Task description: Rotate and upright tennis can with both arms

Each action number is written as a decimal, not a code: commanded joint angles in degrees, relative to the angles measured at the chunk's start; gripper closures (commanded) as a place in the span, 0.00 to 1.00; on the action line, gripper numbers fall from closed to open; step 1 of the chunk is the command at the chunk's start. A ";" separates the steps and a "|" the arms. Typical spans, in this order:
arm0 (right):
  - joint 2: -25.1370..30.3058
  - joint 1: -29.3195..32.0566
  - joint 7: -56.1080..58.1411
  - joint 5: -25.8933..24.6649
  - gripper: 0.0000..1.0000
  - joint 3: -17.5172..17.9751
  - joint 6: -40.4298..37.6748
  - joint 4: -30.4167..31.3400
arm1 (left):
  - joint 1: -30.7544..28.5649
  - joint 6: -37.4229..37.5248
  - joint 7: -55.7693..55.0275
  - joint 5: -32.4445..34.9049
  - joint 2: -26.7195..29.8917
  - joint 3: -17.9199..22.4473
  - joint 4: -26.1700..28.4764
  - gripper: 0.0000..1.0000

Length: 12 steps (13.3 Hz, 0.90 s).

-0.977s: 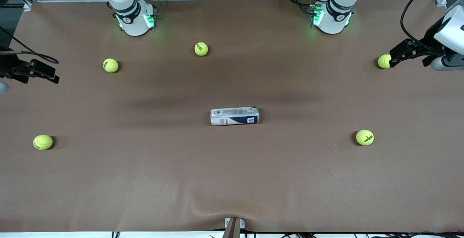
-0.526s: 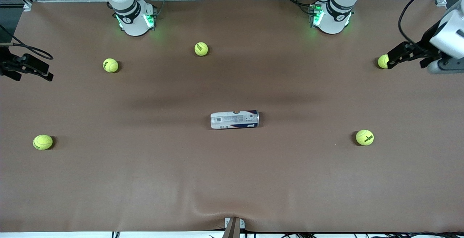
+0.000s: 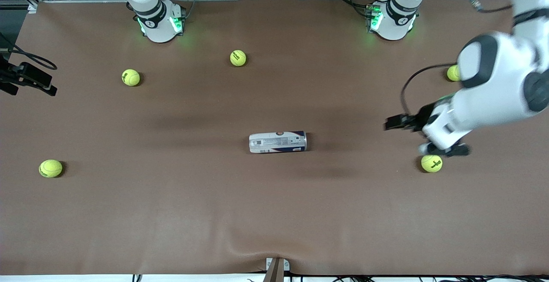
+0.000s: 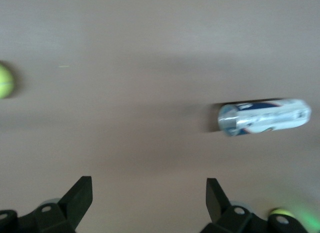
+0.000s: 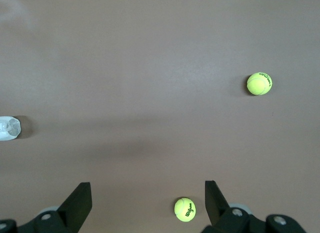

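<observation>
My left gripper is going to rotate the tennis can upright on the brown table, so it should next grab the can by its open rim (image 3: pixel 306 141) (image 4: pixel 226 120).
The tennis can (image 3: pixel 278 142) lies on its side in the middle of the brown table, its length running toward the two arms' ends of the table. My left gripper (image 3: pixel 392 124) is open and empty. It hangs over the table between the can and a tennis ball (image 3: pixel 431 163), pointing at the can. In the left wrist view the can (image 4: pixel 265 116) lies ahead of the open left gripper (image 4: pixel 149 193). My right gripper (image 3: pixel 49 89) is open and empty at the right arm's end of the table. The right wrist view shows the open right gripper (image 5: pixel 148 195) and one end of the can (image 5: pixel 9 128).
Several yellow-green tennis balls (image 3: pixel 238 58) lie scattered: one near the left arm's end (image 3: pixel 453 72), one by the right arm's base, one beside it (image 3: pixel 131 77), one nearer the front camera (image 3: pixel 50 168). Two balls show in the right wrist view (image 5: pixel 259 83) (image 5: pixel 185 209).
The left arm has swung in from the table's end toward the can, its gripper now much closer to it. The can has rolled slightly. The right gripper has drifted a little outward.
</observation>
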<state>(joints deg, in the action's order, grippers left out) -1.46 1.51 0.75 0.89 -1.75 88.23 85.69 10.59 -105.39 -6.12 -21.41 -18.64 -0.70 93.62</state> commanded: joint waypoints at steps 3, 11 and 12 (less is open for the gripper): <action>-0.21 -0.10 -0.40 -0.62 0.00 0.43 -0.52 -0.62 | 0.21 -6.13 1.20 -21.88 -11.22 -1.06 -1.34 0.00; -0.21 -0.10 -0.58 -0.62 0.00 0.43 0.27 -0.70 | 5.05 -12.29 12.41 -50.10 -25.30 -3.26 1.20 0.00; -0.21 -0.10 -0.58 -0.62 0.00 0.43 0.19 -0.70 | 5.05 -12.29 14.45 -51.61 -25.48 -3.26 2.08 0.00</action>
<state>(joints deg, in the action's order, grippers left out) -1.63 1.47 0.75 0.88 -1.48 88.72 85.68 16.27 -117.51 4.05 -69.50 -43.95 -3.80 94.17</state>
